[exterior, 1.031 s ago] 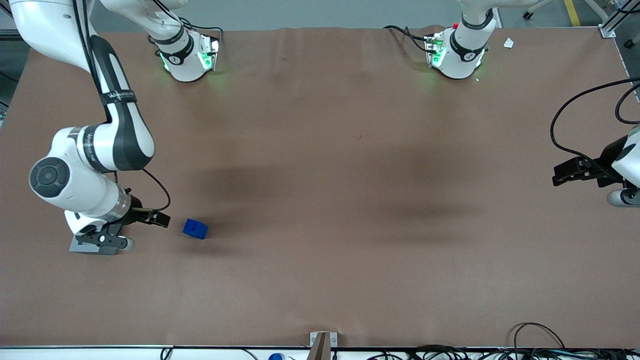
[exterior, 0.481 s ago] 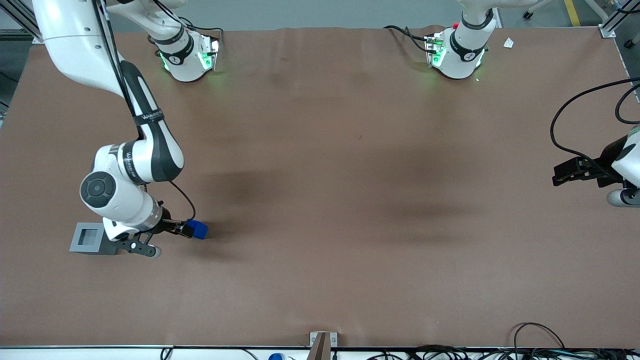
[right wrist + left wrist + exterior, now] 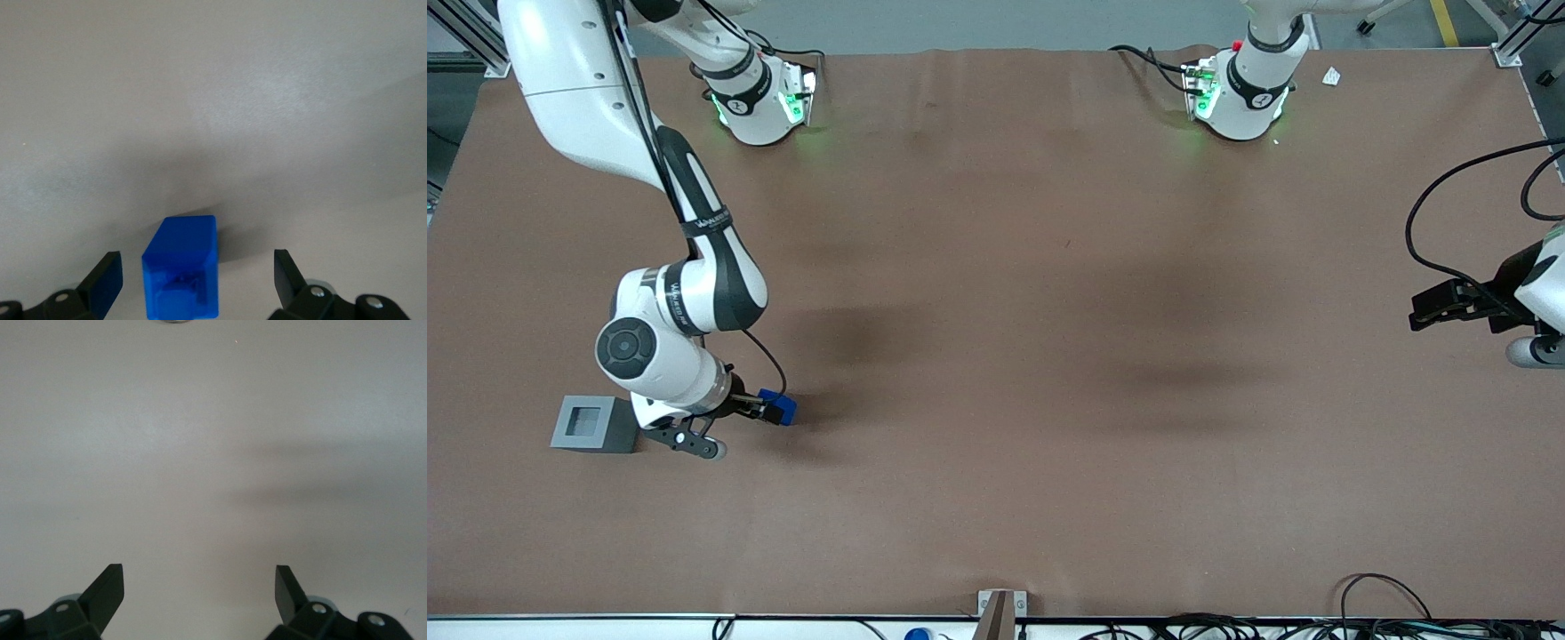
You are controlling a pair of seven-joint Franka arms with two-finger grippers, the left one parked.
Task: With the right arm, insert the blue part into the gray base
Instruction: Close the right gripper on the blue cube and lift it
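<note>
My right gripper grabs the blue part by its opposite sides next, to fit it into the gray base's hollow (image 3: 583,420).
The blue part (image 3: 780,407) rests on the brown table, a small bright blue block. In the right wrist view the blue part (image 3: 181,267) lies between my two fingers, closer to one finger than the other, with gaps on both sides. My right gripper (image 3: 758,409) is open, low over the table, reaching onto the blue part. The gray base (image 3: 592,424), a light grey block with a square recess in its top, stands on the table beside the wrist, toward the working arm's end.
The right arm's white wrist and elbow (image 3: 660,351) hang over the table just beside the gray base. Both arm bases (image 3: 760,93) stand at the table's edge farthest from the front camera. Cables (image 3: 1378,604) lie along the near edge.
The right arm has swung from above the gray base toward the blue part, uncovering the base. The open gripper now straddles the blue part. The blue part itself has not moved.
</note>
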